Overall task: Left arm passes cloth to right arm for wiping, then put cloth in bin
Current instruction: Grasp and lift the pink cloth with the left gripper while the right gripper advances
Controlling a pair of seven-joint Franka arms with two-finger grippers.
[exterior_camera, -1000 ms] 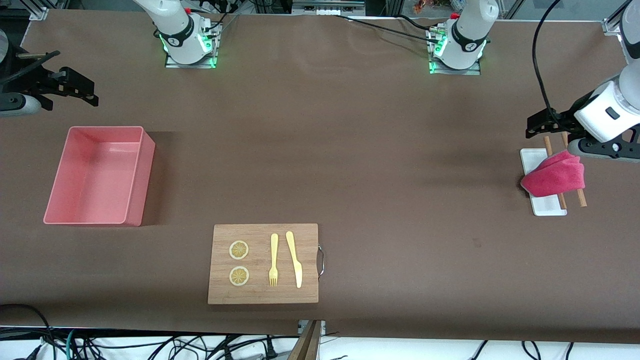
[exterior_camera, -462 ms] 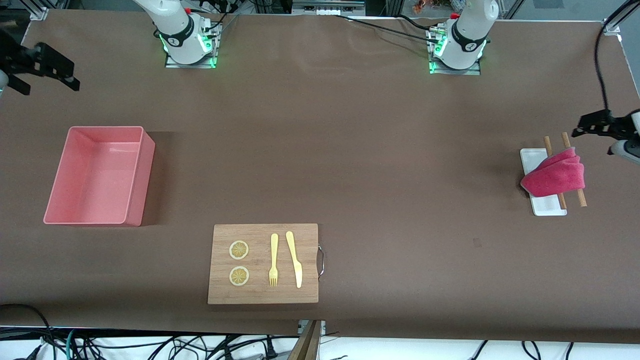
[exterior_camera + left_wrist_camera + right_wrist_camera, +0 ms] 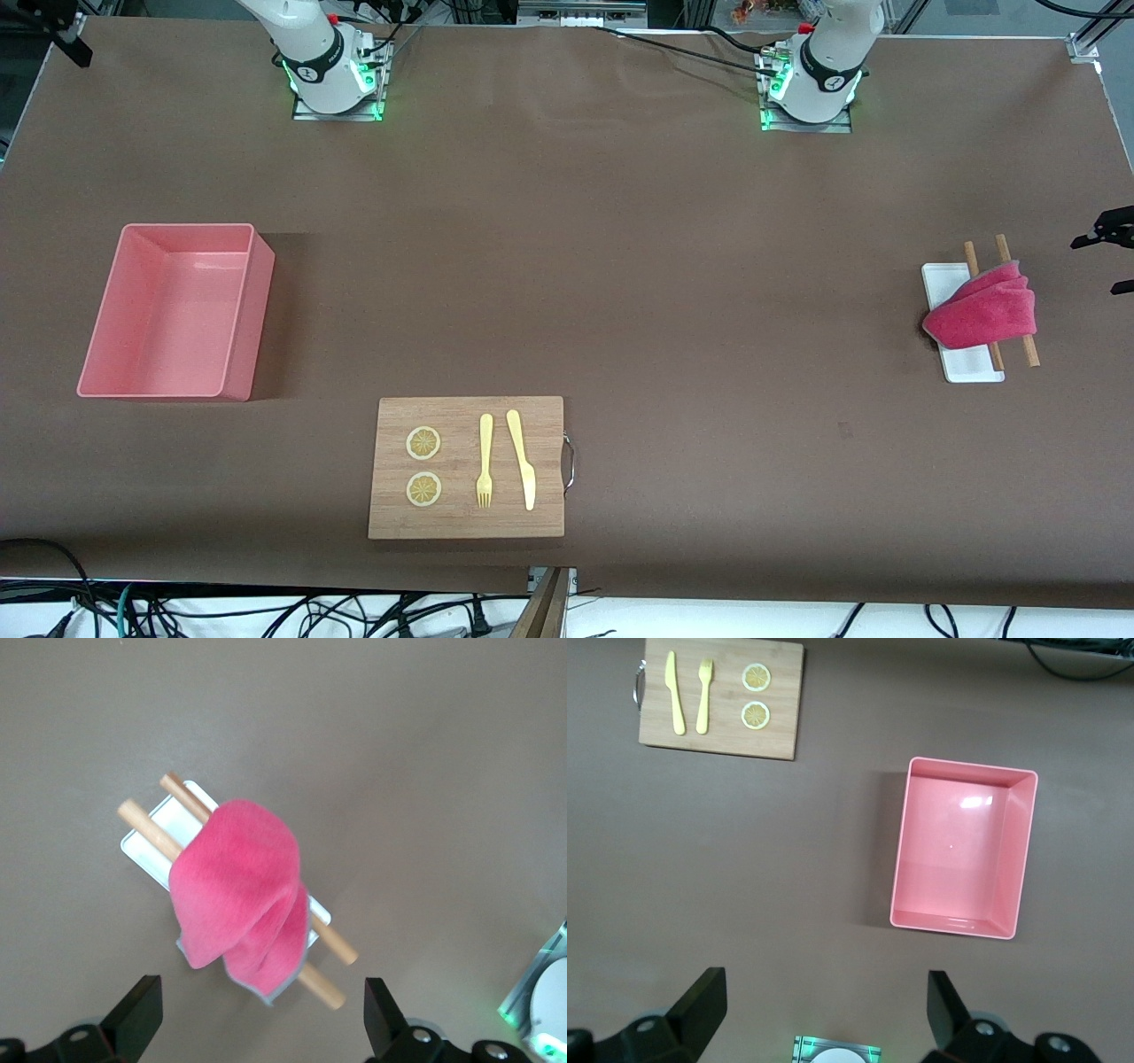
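My left gripper is about to take hold of the cloth [image 3: 982,310] by its fold draped over the sticks, to pass it over for wiping.
The crimson-pink cloth [image 3: 982,310] lies draped over two wooden sticks [image 3: 1030,353] and a small white tray [image 3: 970,365] at the left arm's end of the table. In the left wrist view the cloth [image 3: 239,886] is well below my left gripper [image 3: 263,1028], which is open and empty. Only its black fingers [image 3: 1103,235] show at the edge of the front view. The pink bin [image 3: 248,310] stands empty at the right arm's end. My right gripper [image 3: 824,1010] is open and empty, high above the table, with the bin [image 3: 902,850] far below it.
A wooden cutting board [image 3: 465,523] with a handle lies near the front camera. It carries a yellow fork [image 3: 485,461], a yellow knife [image 3: 523,461] and two lemon slices [image 3: 423,443]. The arm bases stand along the table's edge farthest from the front camera.
Both arms have pulled outward, almost out of the front view. The left gripper has moved off from beside the cloth. The cloth, bin and board have not moved.
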